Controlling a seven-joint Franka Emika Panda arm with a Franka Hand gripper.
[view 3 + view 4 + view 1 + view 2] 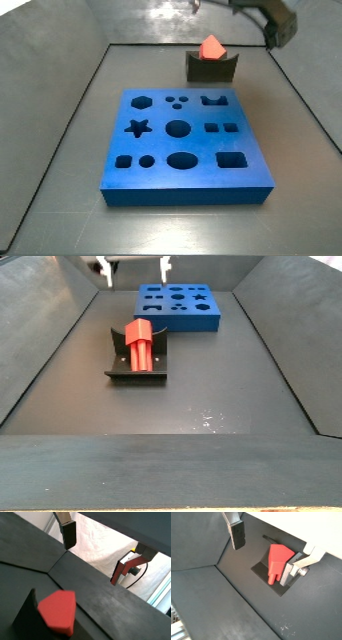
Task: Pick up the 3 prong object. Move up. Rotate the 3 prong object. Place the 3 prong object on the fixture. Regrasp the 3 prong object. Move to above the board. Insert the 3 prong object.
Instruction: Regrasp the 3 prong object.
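My gripper grips the 3 prong object by its wide red body (213,49) (57,611) next, so its prongs stay free to enter the board's holes.
The red-orange 3 prong object (139,342) lies on the dark fixture (134,366), as both side views show, apart from the gripper. In a wrist view its prongs (271,578) point down at the fixture's base plate (260,571). My gripper (135,268) hangs open above the fixture with nothing between its fingers. One finger (236,534) stands off to the side, and the other finger (293,569) shows close beside the 3 prong object (278,558). The blue board (181,145) with dark cut-outs lies flat on the floor, apart from the fixture (211,69).
Dark walls enclose the floor on three sides (54,326). In a wrist view a white cloth-like area (100,547) shows beyond the dark floor. The board (181,306) sits just past the fixture, towards the back wall.
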